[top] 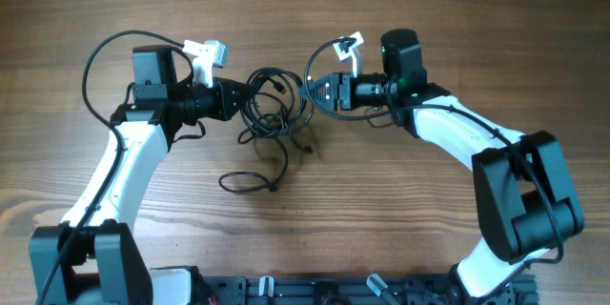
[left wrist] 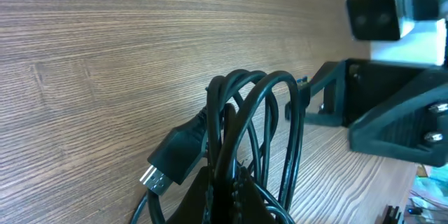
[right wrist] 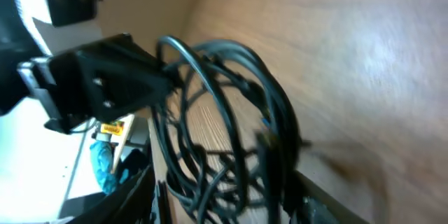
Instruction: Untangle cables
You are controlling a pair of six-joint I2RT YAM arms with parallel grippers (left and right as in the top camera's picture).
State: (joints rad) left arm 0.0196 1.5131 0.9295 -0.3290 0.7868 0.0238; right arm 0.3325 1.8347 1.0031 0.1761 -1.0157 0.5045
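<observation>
I need to draw a piece of cable free, so my right gripper should next pick up the cable loop on the tangle's side (top: 305,95) (right wrist: 276,138) opposite my left gripper.
The cables (top: 271,105) are thin black cords bunched in a tangle at the table's middle, between my two grippers. One loop (top: 250,181) trails toward the front. My left gripper (top: 240,101) is shut on several strands of the bundle (left wrist: 241,133), which rise in loops above its jaws (left wrist: 231,194). A black USB plug with a silver tip (left wrist: 162,169) hangs at the left of the jaws. My right gripper (top: 311,91) faces the tangle from the right. Its fingers (right wrist: 224,199) stand wide apart, with blurred cable loops (right wrist: 231,105) between them.
The wooden table (top: 429,19) runs all around the tangle. The right gripper's black body (left wrist: 381,115) shows in the left wrist view, and the left gripper (right wrist: 98,77) shows in the right wrist view. Thick arm wires (top: 105,52) arc at the back left.
</observation>
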